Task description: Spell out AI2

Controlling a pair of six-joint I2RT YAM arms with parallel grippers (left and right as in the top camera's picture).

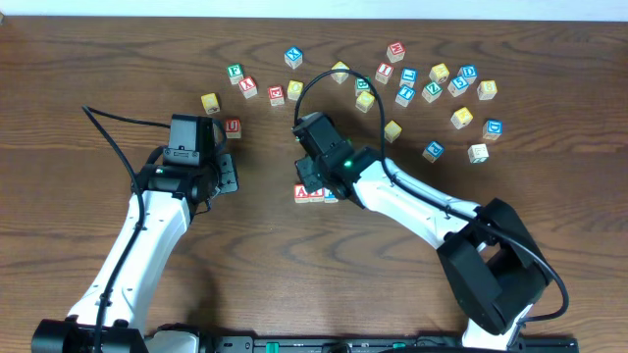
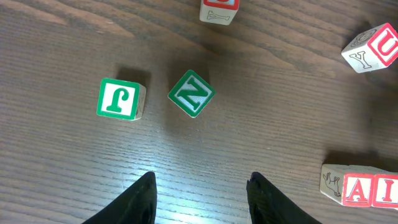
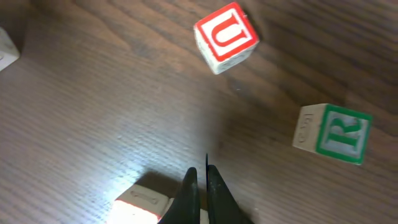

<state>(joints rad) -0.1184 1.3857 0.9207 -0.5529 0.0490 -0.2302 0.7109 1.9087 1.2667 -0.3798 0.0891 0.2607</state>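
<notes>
My right gripper would leave the block where it lies if I lifted it now, because it is shut above the red-topped block.
A red A block [image 1: 302, 193] and a red I block [image 1: 316, 193] sit side by side near the table's middle, with a blue block [image 1: 332, 196] touching the I; its face is too small to read. The A [image 2: 357, 190] and I [image 2: 387, 190] also show at the lower right of the left wrist view. My right gripper [image 1: 312, 182] hangs just over the pair, shut and empty [image 3: 200, 175], with a red-topped block [image 3: 140, 208] below its fingers. My left gripper [image 1: 228, 175] is open and empty [image 2: 202, 183] over bare wood to their left.
Several loose letter blocks lie scattered at the back right [image 1: 437, 74]. A red U block [image 3: 225, 37] and a green R block [image 3: 336, 132] lie ahead of the right gripper. A green J block [image 2: 119, 98] and a green N block [image 2: 191, 93] lie ahead of the left gripper.
</notes>
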